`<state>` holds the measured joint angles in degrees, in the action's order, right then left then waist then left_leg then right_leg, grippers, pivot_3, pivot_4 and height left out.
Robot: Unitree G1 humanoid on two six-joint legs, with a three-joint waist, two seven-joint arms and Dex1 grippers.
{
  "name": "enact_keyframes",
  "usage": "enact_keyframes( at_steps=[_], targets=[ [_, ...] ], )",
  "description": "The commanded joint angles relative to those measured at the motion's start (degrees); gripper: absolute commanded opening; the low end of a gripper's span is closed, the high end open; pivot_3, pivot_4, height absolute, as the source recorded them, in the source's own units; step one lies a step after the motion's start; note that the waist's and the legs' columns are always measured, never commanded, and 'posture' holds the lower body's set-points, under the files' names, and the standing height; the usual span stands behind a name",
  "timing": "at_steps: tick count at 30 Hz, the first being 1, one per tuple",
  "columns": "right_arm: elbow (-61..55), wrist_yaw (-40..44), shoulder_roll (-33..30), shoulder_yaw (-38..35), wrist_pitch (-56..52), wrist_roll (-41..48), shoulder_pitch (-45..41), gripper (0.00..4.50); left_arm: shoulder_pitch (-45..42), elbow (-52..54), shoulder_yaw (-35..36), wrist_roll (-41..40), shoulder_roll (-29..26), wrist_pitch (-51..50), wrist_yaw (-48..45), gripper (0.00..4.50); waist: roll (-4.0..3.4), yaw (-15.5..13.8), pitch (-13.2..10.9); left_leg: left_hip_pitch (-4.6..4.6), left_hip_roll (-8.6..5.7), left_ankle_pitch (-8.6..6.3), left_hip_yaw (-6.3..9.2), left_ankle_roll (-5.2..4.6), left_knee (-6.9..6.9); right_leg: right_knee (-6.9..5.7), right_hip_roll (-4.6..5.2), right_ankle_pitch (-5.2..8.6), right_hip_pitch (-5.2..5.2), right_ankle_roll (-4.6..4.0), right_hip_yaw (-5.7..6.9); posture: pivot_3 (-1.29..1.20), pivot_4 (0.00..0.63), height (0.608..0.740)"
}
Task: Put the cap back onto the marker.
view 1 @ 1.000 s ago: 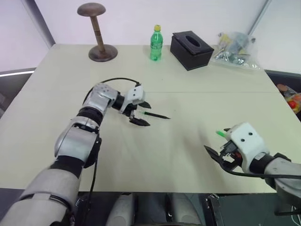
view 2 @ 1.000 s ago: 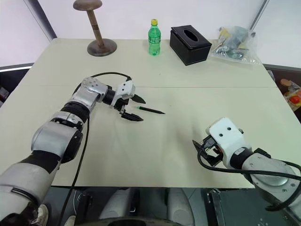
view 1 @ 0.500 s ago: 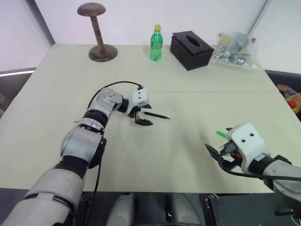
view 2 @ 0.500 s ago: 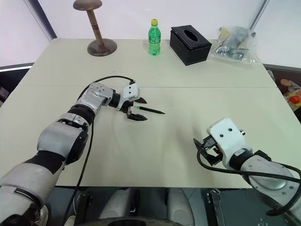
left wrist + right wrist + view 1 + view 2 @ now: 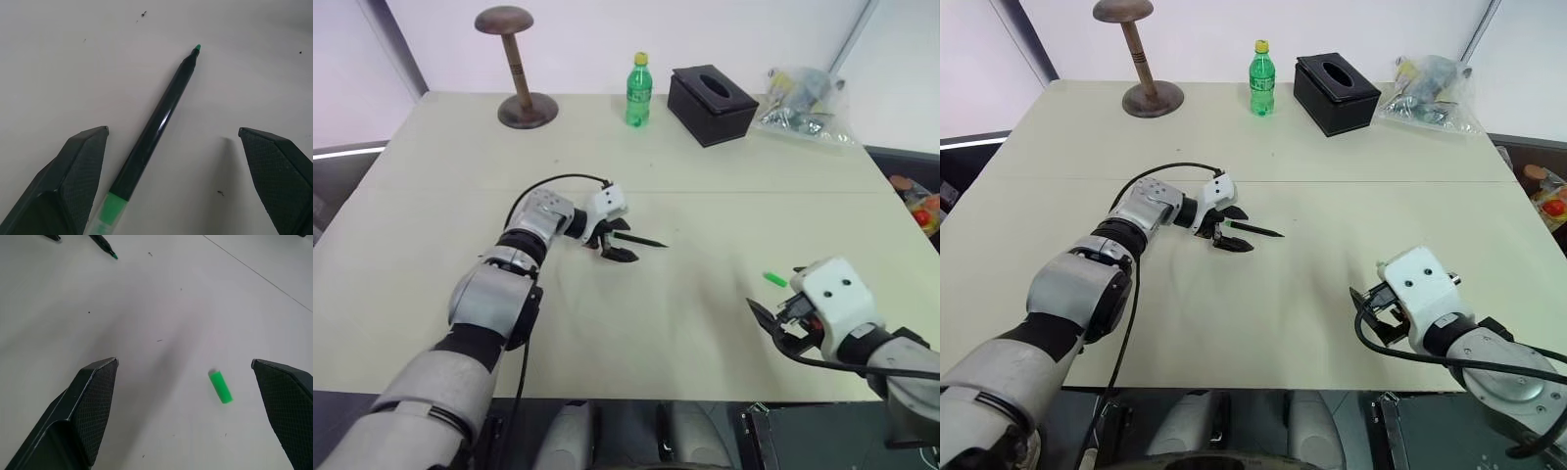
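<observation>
The left gripper grabs the marker by its black body (image 5: pixel 145 149) next, well back from the marker's green inked tip (image 5: pixel 197 47), which lies uncapped.
The marker (image 5: pixel 637 239) lies flat on the table, a thin black stick with its green tip uncapped; in the left wrist view the marker (image 5: pixel 157 126) runs between the two fingers. My left gripper (image 5: pixel 620 242) is open, low over the table, straddling the marker's green rear end without gripping it. The cap (image 5: pixel 774 279), a tiny bright green cylinder, lies on the table at the near right; in the right wrist view the cap (image 5: pixel 220 387) sits just ahead of the open fingers. My right gripper (image 5: pixel 773 300) hovers open beside it, holding nothing.
Along the table's far edge stand a wooden hat stand (image 5: pixel 517 70), a green bottle (image 5: pixel 638 90), a black tissue box (image 5: pixel 712 103) and a clear plastic bag (image 5: pixel 800 102). A black cable (image 5: pixel 548 180) loops over my left wrist.
My left gripper has rolled, sunk lower and slid right, closing in around the marker's rear end. The marker and cap have not moved. The right gripper has stayed near the cap.
</observation>
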<state>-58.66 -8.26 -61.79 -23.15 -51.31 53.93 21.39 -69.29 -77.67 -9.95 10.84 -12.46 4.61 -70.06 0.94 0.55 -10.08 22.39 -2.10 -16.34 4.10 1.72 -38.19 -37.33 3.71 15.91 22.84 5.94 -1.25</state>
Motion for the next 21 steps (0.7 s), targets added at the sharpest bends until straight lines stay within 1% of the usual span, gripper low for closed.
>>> enact_keyframes(
  at_steps=[1,13,17,19,21],
  targets=[
    [-1.34,-1.99,-1.08,-1.95,2.24,1.45,1.13,4.45,-0.43,-0.31,0.00,1.44,0.14,-0.73,0.85,4.50,0.00,0.00,0.00,0.00,0.00,0.00,0.00,0.00,0.00,0.00,0.00,0.00,0.00,0.00,0.00,0.00,0.150,0.740],
    [-1.34,-4.38,-3.26,-2.27,4.26,3.48,2.68,4.45,-0.04,-0.16,0.30,1.48,0.50,-0.62,-0.20,4.50,0.03,0.00,0.02,-0.02,0.01,0.00,0.00,0.00,-0.03,-0.01,0.00,0.00,-0.04,0.00,0.00,0.00,0.150,0.740],
    [-1.34,-4.31,-3.52,-2.51,4.22,3.63,2.86,4.50,0.12,-0.15,0.27,1.53,0.63,-0.72,-0.64,3.31,0.03,0.00,0.02,-0.02,0.01,0.00,0.00,0.00,-0.03,0.00,0.00,0.00,-0.04,0.00,0.00,0.00,0.150,0.740],
    [-1.34,-4.24,-3.58,-2.58,4.22,3.66,2.93,4.50,0.15,-0.14,0.33,1.56,0.74,-0.69,-0.63,2.19,0.03,0.00,0.02,-0.02,0.01,0.00,0.00,0.00,-0.03,0.00,0.00,0.00,-0.04,0.00,0.00,0.00,0.150,0.740],
    [-1.34,-4.17,-3.58,-2.65,4.16,3.64,2.96,4.50,0.18,-0.12,0.38,1.63,0.85,-0.66,-0.44,1.24,0.03,0.00,0.02,-0.01,0.01,0.00,0.00,0.00,-0.02,0.00,0.00,0.00,-0.03,0.00,0.00,0.00,0.150,0.740]
  ],
)
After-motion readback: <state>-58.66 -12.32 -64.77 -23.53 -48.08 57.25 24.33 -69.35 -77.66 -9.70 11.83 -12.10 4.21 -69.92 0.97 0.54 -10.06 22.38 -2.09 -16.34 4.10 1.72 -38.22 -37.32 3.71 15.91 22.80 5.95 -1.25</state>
